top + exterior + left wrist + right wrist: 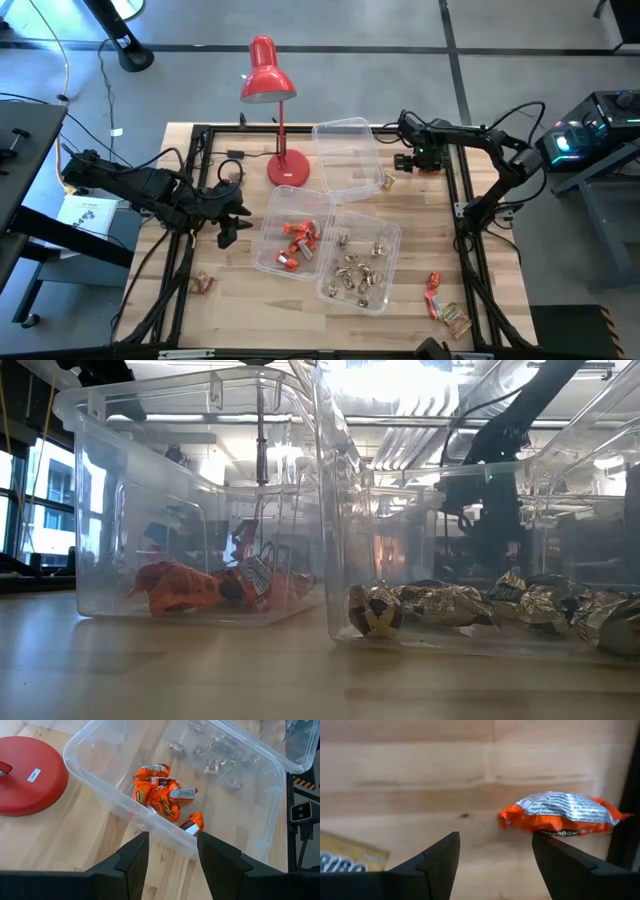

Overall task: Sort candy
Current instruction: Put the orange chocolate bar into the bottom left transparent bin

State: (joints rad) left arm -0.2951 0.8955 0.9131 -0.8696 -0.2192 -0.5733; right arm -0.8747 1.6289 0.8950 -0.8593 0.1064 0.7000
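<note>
My right gripper grabs the orange-and-silver candy by its wrapper next, to sort it among the red-orange candy (298, 240).
Red-orange candy (298, 240) lies in the middle clear tub (268, 258), and it also shows in the low view (215, 585) and the left wrist view (162, 795). Gold-silver candy (358, 268) fills the tub beside it (392, 240). My left gripper (232, 228) is open and hovers over bare wood, its fingers (134, 862) just short of the red-orange tub's wall (150, 822). My right gripper (405, 160) is open above the table's far right part. Beyond its fingers an orange-and-silver candy (560, 815) lies on the wood, with a gold wrapper (345, 859) to one side.
A third clear tub (348, 150) stands empty at the far side, next to the red desk lamp (285, 165). Loose candy lies near the left edge (203, 283) and at the near right (435, 283), (455, 320). A black frame rail (468, 250) borders the table.
</note>
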